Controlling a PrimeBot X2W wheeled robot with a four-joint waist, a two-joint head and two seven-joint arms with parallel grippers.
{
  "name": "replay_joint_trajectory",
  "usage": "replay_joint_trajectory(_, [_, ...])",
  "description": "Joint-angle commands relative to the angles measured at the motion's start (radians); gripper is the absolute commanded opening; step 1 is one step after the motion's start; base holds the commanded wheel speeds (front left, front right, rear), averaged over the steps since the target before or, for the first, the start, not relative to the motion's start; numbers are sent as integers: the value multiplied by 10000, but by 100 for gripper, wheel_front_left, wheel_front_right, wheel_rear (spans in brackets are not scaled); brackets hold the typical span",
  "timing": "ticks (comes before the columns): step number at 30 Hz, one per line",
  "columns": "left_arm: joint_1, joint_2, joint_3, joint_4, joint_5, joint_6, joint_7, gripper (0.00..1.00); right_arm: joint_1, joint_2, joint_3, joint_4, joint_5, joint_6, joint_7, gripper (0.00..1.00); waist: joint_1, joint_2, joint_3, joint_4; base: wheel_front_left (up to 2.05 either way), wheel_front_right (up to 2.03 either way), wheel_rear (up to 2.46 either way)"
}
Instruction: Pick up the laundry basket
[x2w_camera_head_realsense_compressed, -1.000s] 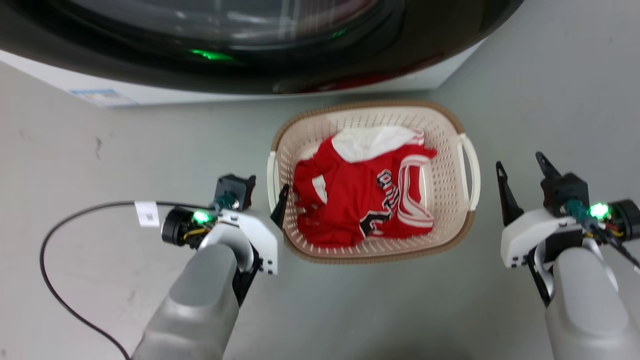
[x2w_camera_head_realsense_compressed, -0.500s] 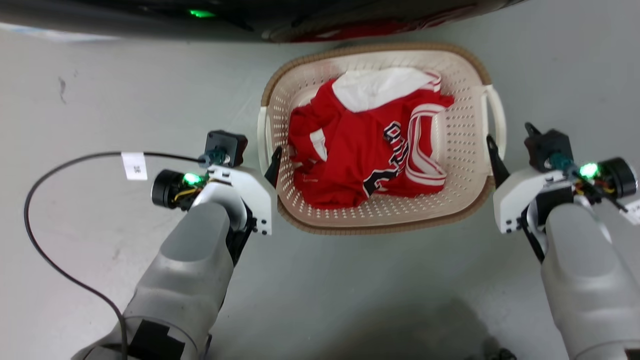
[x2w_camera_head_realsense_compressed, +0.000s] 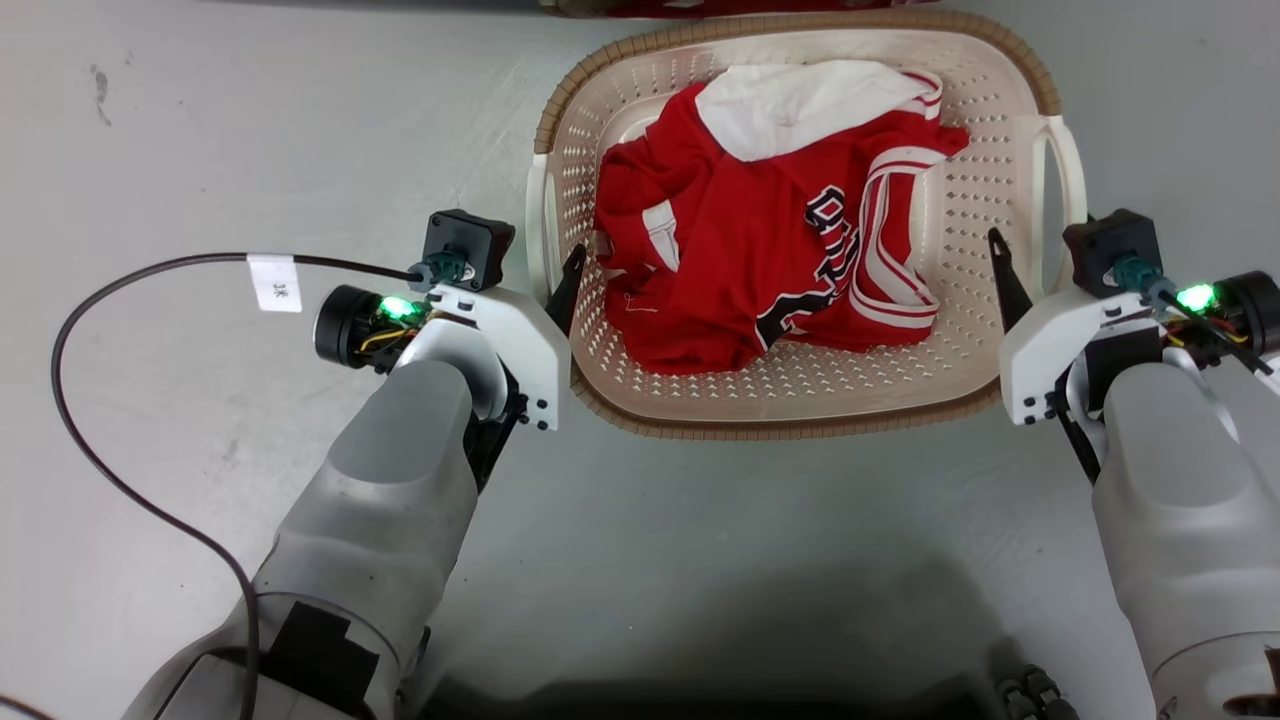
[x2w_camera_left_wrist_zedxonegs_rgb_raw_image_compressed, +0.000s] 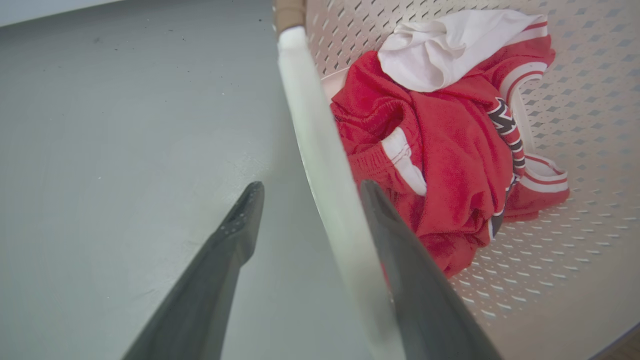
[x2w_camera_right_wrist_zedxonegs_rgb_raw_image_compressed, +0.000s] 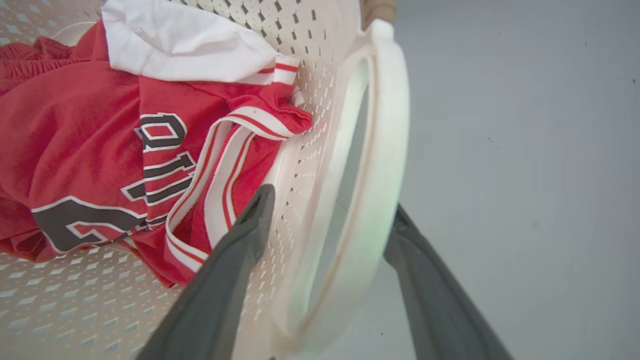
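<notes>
The basket is too wide for the robot's fingers and has loose clothes (x2w_camera_head_realsense_compressed: 756, 240) in it, so the left gripper needs to grab the basket by its slim white handle (x2w_camera_head_realsense_compressed: 539, 228) next.
The laundry basket (x2w_camera_head_realsense_compressed: 780, 430) stands on the grey floor, cream with perforated walls and a brown rim. A red jersey (x2w_camera_head_realsense_compressed: 760, 270) and a white cloth (x2w_camera_head_realsense_compressed: 800, 100) lie inside it. My left gripper (x2w_camera_head_realsense_compressed: 552, 262) is open astride the basket's left white handle (x2w_camera_left_wrist_zedxonegs_rgb_raw_image_compressed: 320, 165). One finger is inside the basket and the other outside over the floor, as the left wrist view (x2w_camera_left_wrist_zedxonegs_rgb_raw_image_compressed: 311, 190) shows. My right gripper (x2w_camera_head_realsense_compressed: 1038, 245) is open astride the right loop handle (x2w_camera_right_wrist_zedxonegs_rgb_raw_image_compressed: 385, 165). Its inner finger (x2w_camera_right_wrist_zedxonegs_rgb_raw_image_compressed: 250, 225) is against the perforated wall and its outer finger is partly hidden behind the handle.
A black cable (x2w_camera_head_realsense_compressed: 100, 300) with a white tag loops over the floor to the left of my left arm. A thin strip of the washer's dark door (x2w_camera_head_realsense_compressed: 740, 5) shows at the top edge behind the basket. Grey floor lies on both sides.
The head camera has tilted down, so the washer has almost slid out at the top. My right gripper has come down to straddle the basket's right handle. The left gripper has also come down to straddle the left handle.
</notes>
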Motion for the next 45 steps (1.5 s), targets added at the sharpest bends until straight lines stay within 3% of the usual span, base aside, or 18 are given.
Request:
replay_joint_trajectory(1, [-152, 16, -75, 56, -55, -8, -54, 100, -205, 5, -56, 4, -75, -7, -18, 100, -1, 0, 91, 38, 0, 0, 0])
replay_joint_trajectory(3, [-242, 26, -146, 101, -83, 15, -75, 100, -241, 23, -104, -8, -141, -7, -18, 100, -1, 0, 150, 61, 0, 0, 0])
replay_joint_trajectory(4, [-279, 24, -177, 116, -98, 36, -83, 37, -274, 35, -100, -31, -169, -7, -18, 67, -1, 0, 179, 71, 0, 0, 0])
replay_joint_trajectory(5, [-313, 26, -217, 136, -108, 64, -95, 0, -306, 48, -75, -104, -187, -7, -18, 19, -1, 0, 196, 78, 0, 0, 0])
replay_joint_trajectory(6, [-337, 32, -250, 153, -135, 73, -102, 0, -297, 54, -79, -108, -202, -7, -18, 0, -1, 0, 205, 82, 0, 0, 0])
replay_joint_trajectory(21, [145, 37, -859, 312, -682, -1, -68, 0, 120, 223, 126, 705, -400, -7, -14, 0, -1, 0, -786, 74, 0, 0, 0])
replay_joint_trajectory(39, [1968, 15, -2079, 405, -2051, -45, 1408, 0, 1200, 417, 618, 2420, -300, -7, 180, 0, -1, 0, -4092, 331, 0, 0, 0])
replay_joint_trajectory(45, [2324, 31, -2423, 303, -2441, -46, 2030, 0, 1556, 427, 1349, 2508, 441, -5, 445, 0, -1, 0, -4943, 449, 0, 0, 0])
